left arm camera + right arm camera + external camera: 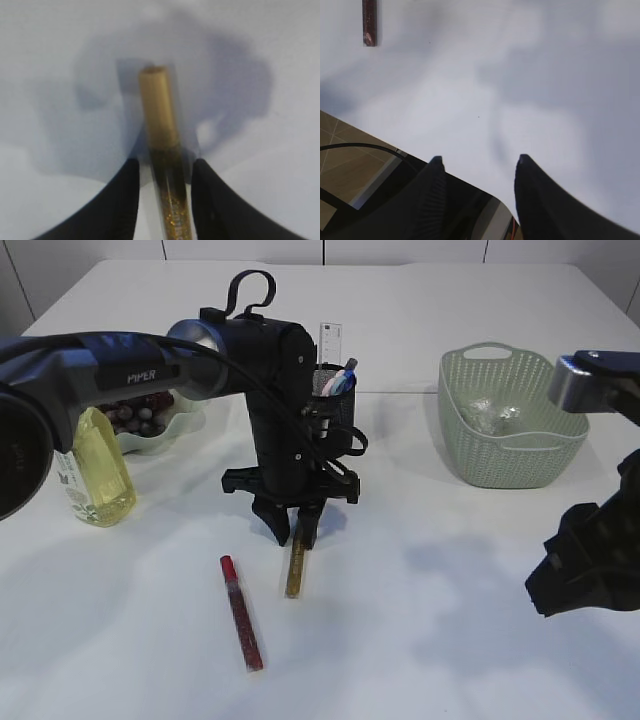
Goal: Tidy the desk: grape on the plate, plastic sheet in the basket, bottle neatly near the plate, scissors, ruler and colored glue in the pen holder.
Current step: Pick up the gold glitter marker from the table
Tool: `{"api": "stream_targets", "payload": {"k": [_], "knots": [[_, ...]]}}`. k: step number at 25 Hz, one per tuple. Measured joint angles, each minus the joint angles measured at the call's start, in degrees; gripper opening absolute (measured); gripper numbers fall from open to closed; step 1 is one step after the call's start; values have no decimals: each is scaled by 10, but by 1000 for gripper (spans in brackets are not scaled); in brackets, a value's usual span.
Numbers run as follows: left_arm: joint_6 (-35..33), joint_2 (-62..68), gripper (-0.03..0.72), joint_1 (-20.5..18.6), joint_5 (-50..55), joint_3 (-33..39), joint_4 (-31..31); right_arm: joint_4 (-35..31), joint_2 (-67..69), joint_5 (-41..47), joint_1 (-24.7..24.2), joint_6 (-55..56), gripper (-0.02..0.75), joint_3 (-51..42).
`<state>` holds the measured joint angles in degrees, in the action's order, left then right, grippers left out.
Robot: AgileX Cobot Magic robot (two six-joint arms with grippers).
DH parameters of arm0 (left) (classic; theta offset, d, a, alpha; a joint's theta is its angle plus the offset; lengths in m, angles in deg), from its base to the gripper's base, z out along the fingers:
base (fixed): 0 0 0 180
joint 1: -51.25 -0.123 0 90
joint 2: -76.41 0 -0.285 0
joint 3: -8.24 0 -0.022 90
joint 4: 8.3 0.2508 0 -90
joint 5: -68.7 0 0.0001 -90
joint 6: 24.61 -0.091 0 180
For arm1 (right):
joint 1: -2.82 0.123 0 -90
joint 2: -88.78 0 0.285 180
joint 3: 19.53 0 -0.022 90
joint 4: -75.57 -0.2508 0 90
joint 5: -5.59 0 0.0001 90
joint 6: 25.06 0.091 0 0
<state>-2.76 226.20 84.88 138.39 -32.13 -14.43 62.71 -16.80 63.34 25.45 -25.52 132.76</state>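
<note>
The left gripper's fingers are beside the gold glue tube in the left wrist view, below the tube's tan cap. They would hold the tube now, so the left gripper should close.
A gold glitter glue tube (295, 570) lies on the white table, its tan cap (157, 107) pointing away in the left wrist view. My left gripper (296, 538) (166, 162) points straight down, open, one finger on each side of the tube, with a narrow gap on each side. A red glitter glue tube (241, 612) (369, 22) lies to its left. The pen holder (335, 400) holds the ruler (331, 340); I cannot pick out the scissors. Grapes (140, 412) fill the plate (185, 425), with the yellow bottle (95, 475) beside it. The plastic sheet (490, 415) lies in the green basket (510, 455). My right gripper (480, 158) (545, 590) is open and empty.
The left arm's black body (280, 400) stands right in front of the pen holder. The right arm hangs over the table's front right corner, where floor tiles (350, 165) show past the edge.
</note>
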Motion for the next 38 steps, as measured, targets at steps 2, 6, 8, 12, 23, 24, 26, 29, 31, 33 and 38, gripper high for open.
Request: {"api": "stream_targets", "payload": {"k": [2, 6, 8, 12, 23, 24, 26, 29, 31, 33, 38], "knots": [[0, 4, 266, 0, 0, -1, -3, 0, 0, 0, 0, 0, 364, 0], [0, 5, 251, 0, 0, -3, -7, 0, -1, 0, 0, 0, 363, 0], [0, 5, 217, 0, 0, -4, -7, 0, -1, 0, 0, 0, 363, 0], [0, 5, 126, 0, 0, -4, 4, 0, -1, 0, 0, 0, 364, 0], [-14, 3, 94, 0, 0, -4, 1, 0, -1, -2, 0, 0, 363, 0], [-17, 3, 92, 0, 0, -4, 0, 0, -1, -2, 0, 0, 363, 0], [-23, -4, 92, 0, 0, -4, -4, 0, -1, -2, 0, 0, 363, 0], [-31, -34, 91, 0, 0, 6, -5, 0, -1, -2, 0, 0, 364, 0], [-33, -62, 91, 2, 0, 25, 1, 0, -1, -4, 0, 0, 364, 0], [-34, -95, 90, 9, 0, 51, 19, 0, -1, -8, 0, 0, 364, 0], [-36, -165, 90, 24, -5, 96, 66, 0, -1, -17, 0, 0, 363, 0]]}}
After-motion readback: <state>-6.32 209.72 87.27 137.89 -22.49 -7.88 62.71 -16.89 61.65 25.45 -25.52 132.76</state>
